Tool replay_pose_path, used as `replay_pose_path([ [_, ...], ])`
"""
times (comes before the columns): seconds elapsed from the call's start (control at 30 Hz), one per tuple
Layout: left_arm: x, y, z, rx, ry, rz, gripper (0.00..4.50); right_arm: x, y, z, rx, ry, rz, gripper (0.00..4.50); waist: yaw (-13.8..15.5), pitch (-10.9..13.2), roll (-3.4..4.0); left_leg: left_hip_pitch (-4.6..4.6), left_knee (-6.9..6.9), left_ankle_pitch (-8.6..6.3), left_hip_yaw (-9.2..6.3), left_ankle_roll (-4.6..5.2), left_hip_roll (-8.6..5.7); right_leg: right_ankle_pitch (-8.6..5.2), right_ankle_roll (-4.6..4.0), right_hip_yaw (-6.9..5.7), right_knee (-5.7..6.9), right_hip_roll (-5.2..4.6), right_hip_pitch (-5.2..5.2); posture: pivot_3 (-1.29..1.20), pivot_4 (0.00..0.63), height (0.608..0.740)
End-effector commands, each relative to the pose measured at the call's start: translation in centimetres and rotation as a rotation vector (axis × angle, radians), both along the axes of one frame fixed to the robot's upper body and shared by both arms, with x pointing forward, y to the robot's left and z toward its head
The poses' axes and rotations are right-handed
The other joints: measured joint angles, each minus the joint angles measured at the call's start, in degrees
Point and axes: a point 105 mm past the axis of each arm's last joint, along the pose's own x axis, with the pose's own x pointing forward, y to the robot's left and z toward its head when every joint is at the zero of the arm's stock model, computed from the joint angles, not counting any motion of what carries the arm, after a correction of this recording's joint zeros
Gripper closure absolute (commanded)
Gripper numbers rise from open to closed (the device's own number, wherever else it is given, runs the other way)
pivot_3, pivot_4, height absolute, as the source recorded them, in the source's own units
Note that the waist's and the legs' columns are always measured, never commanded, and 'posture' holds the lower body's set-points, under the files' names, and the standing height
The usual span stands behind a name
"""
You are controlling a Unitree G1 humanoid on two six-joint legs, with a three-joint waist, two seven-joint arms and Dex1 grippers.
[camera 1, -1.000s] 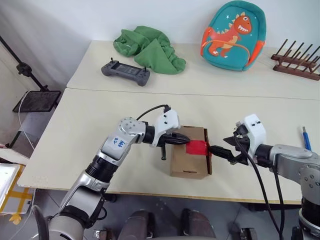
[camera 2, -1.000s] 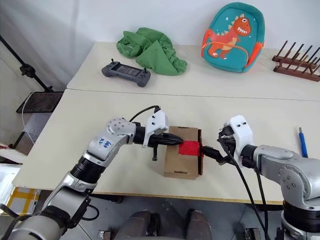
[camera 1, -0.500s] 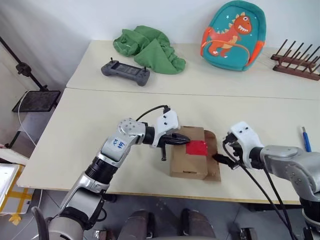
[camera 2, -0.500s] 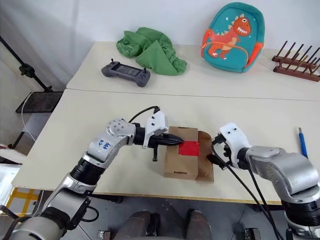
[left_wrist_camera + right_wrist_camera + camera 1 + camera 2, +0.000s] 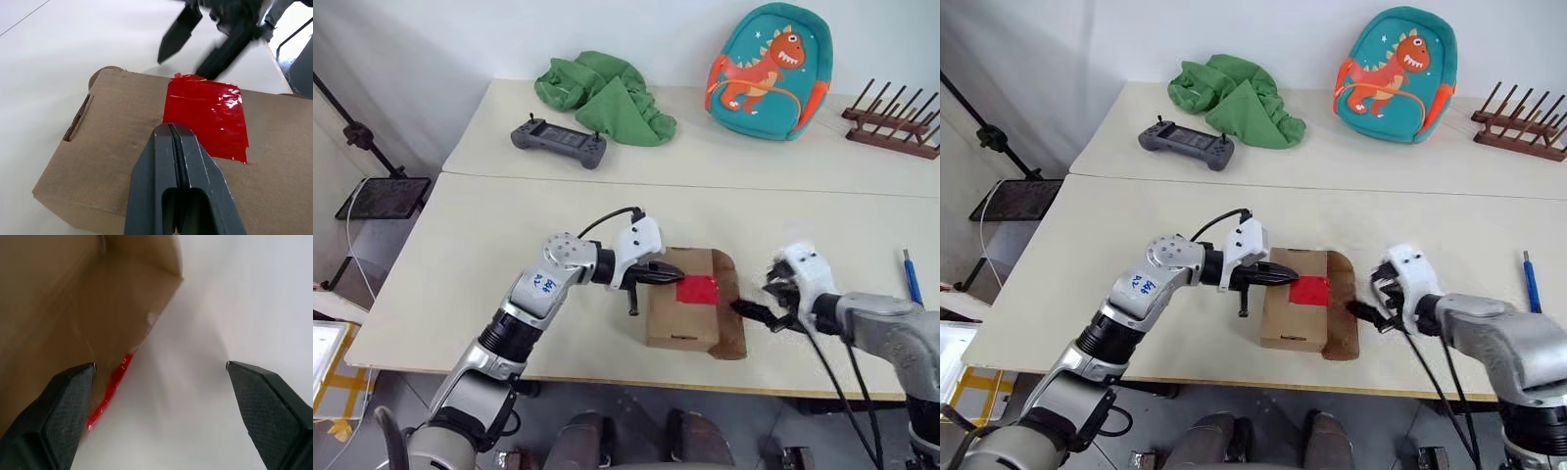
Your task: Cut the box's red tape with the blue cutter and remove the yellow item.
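My right gripper grabs the box's flap by its edge [image 5: 732, 304] next, to open the box [image 5: 680, 315] and reach the yellow item.
The brown cardboard box [image 5: 680, 315] sits near the table's front edge. The red tape [image 5: 698, 290] lies on its top, at the right edge. The right flap [image 5: 731, 311] is folded out above the table to the box's right. My left gripper [image 5: 669, 274] is shut and empty, its tips resting on the box top beside the tape [image 5: 205, 122]. My right gripper [image 5: 754, 311] is open and empty, just right of the flap [image 5: 73, 293]. The blue cutter [image 5: 909, 269] lies at the table's far right edge. The yellow item is at the lower left, off the table.
On the rear table lie a green cloth heap [image 5: 607, 93], a grey game controller [image 5: 558, 142], a teal dinosaur backpack [image 5: 769, 69] and a wooden rack [image 5: 893, 117]. The box stands close to the table's front edge [image 5: 607, 377].
The box's right flap has swung out to stick out from the top's edge, above the table. My right gripper drew back to the right and a little lower. The left gripper stayed put.
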Motion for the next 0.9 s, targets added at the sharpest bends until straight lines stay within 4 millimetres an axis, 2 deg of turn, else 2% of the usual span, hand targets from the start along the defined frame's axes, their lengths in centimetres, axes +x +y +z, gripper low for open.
replay_pose_path([
  [0.03, -0.1, 0.9, -2.6, 0.073, 0.08, 0.038, 4.5, -0.7, -1.0, 0.7, 0.132, 0.027, 0.04, 0.05, -0.02, 0.0, 0.0, 0.0, -0.01, -0.01, -0.02, 0.02, 0.02, 0.0, 0.0, 0.0, -0.02, -0.02, 0.01, 0.0, 0.15, 0.74],
  [0.13, -0.2, 1.0, -2.6, 0.071, 0.08, 0.039, 4.5, -1.0, -0.3, 0.4, 0.225, 0.056, 0.096, 0.05, -0.07, 0.0, 0.01, 0.01, -0.09, -0.02, -0.01, 0.01, 0.07, 0.0, -0.01, 0.01, -0.1, -0.06, 0.0, 0.0, 0.15, 0.74],
  [0.3, -0.3, 1.1, -2.5, 0.067, 0.08, 0.041, 4.5, -0.5, 0.3, -1.9, 0.3, 0.133, 0.107, 0.05, -0.1, -0.01, 0.01, 0.02, -0.12, -0.02, 0.02, 0.01, 0.07, 0.0, -0.01, 0.02, -0.11, -0.05, -0.01, 0.0, 0.15, 0.74],
  [0.4, -0.5, 1.2, -2.4, 0.066, 0.079, 0.044, 4.5, -0.2, 2.0, -2.4, 0.378, 0.176, 0.154, 0.05, -0.39, -0.08, -0.12, 0.11, -0.12, -0.05, 0.03, -0.04, 0.11, 0.0, -0.01, 0.04, -0.11, -0.04, 0.05, 0.0, 0.15, 0.74],
  [0.5, -0.1, 1.5, -2.2, 0.06, 0.079, 0.064, 4.5, -1.1, 4.1, -2.6, 0.427, 0.244, 0.257, 0.05, -0.42, -0.09, -0.13, 0.23, -0.12, -0.18, 0.08, -0.26, 0.17, -0.02, -0.05, 0.11, -0.15, -0.03, 0.08, 0.0, 0.15, 0.74],
  [0.6, 0.1, 1.6, -2.2, 0.053, 0.08, 0.077, 4.5, -1.6, 4.8, -4.1, 0.389, 0.32, 0.275, 0.66, -0.29, -0.1, -0.14, 0.33, -0.18, -0.19, 0.09, -0.29, 0.25, -0.11, -0.21, 0.11, -0.14, -0.02, 0.09, 0.0, 0.15, 0.74],
  [0.87, -0.2, 1.5, -2.2, 0.047, 0.084, 0.068, 4.5, -1.0, 5.0, -5.1, 0.332, 0.402, 0.286, 3.3, -0.34, -0.12, -0.16, 0.61, -0.45, -0.2, 0.2, -0.4, 0.27, -0.15, -0.29, 0.15, -0.15, -0.02, 0.17, 0.0, 0.15, 0.74],
  [0.9, -0.1, 1.5, -2.1, 0.035, 0.091, 0.075, 4.5, -0.9, 5.3, -5.0, 0.345, 0.425, 0.298, 3.3, -0.34, -0.12, -0.16, 0.61, -0.45, -0.21, 0.21, -0.41, 0.27, -0.15, -0.29, 0.15, -0.15, -0.02, 0.17, 0.0, 0.15, 0.74],
])
